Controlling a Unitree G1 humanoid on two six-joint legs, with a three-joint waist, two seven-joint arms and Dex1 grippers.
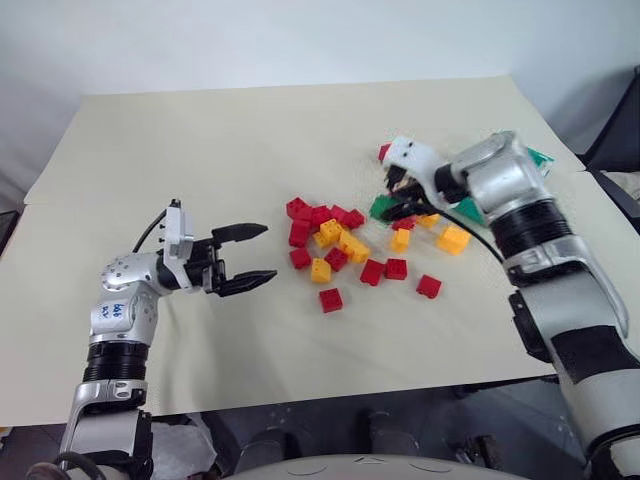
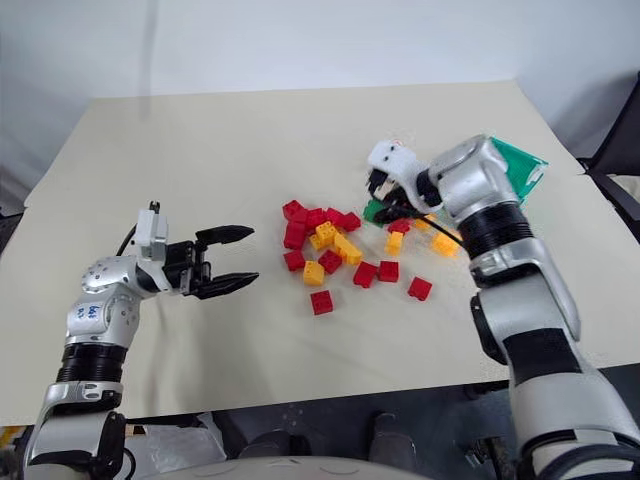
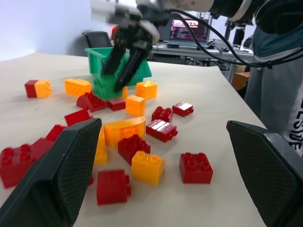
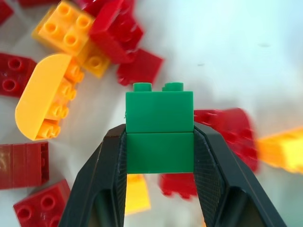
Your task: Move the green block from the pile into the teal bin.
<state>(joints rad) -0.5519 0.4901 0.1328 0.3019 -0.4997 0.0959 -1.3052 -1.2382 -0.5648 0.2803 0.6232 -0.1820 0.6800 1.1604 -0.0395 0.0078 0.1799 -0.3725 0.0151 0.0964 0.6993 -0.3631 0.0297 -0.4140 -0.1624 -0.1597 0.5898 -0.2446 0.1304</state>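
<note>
From here my right gripper should keep hold of the green block and move about 16 cm to the right, over the teal bin [image 1: 470, 210], before letting go, since the block still hangs over red bricks.
The green block [image 4: 159, 125] is a two-layer studded brick clamped between the black fingers of my right gripper [image 1: 397, 196], which is shut on it. It hangs over the right end of the pile [image 1: 340, 245] of red and yellow bricks in the middle of the table. In the left wrist view the green block [image 3: 105, 87] sits right in front of the teal bin [image 3: 97, 56]. My right forearm hides most of the teal bin [image 2: 520, 165], which stands just behind and to the right of that hand. My left gripper [image 1: 248, 257] is open and empty, hovering left of the pile and pointing at it.
The cream tabletop [image 1: 250, 140] has free room at the back and on the left. Its front edge [image 1: 330, 395] lies close below the pile. A dark chair [image 1: 615, 130] stands past the right edge. Desks and a lit screen [image 3: 182, 29] lie beyond the bin.
</note>
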